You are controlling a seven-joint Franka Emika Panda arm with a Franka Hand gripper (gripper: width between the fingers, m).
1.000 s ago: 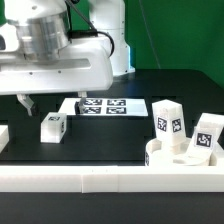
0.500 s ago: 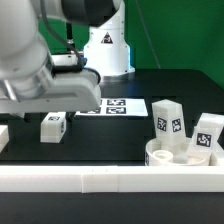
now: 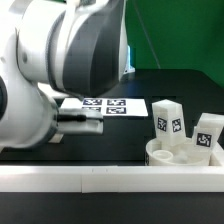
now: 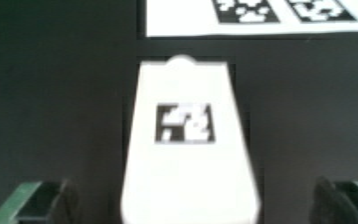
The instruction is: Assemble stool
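Observation:
The rounded tip of the leg has to stay free to enter the round white seat, so the gripper needs to grab the leg's wide end [image 4: 190, 200] next.
In the wrist view a white blocky leg [image 4: 194, 140] with a black-and-white tag lies on the black table. It runs lengthwise between the two fingers of my open gripper [image 4: 194, 205], with dark gaps on both sides. One dark fingertip [image 4: 30, 200] shows at each lower corner. In the exterior view this leg is mostly hidden behind the arm [image 3: 60, 70]. The round white seat [image 3: 172, 157] sits at the exterior view's lower right. Two tagged legs [image 3: 168, 122] [image 3: 207, 135] stand upright at it.
The marker board [image 3: 108, 105] lies flat behind the arm and shows at the wrist view's edge [image 4: 247, 15]. A long white rail [image 3: 70, 178] edges the front of the table. The arm's bulk fills the exterior view's left.
The arm has swung down and toward the camera. It now fills the exterior view's left and covers the lying leg that showed there before. The seat and the two upright legs have not moved.

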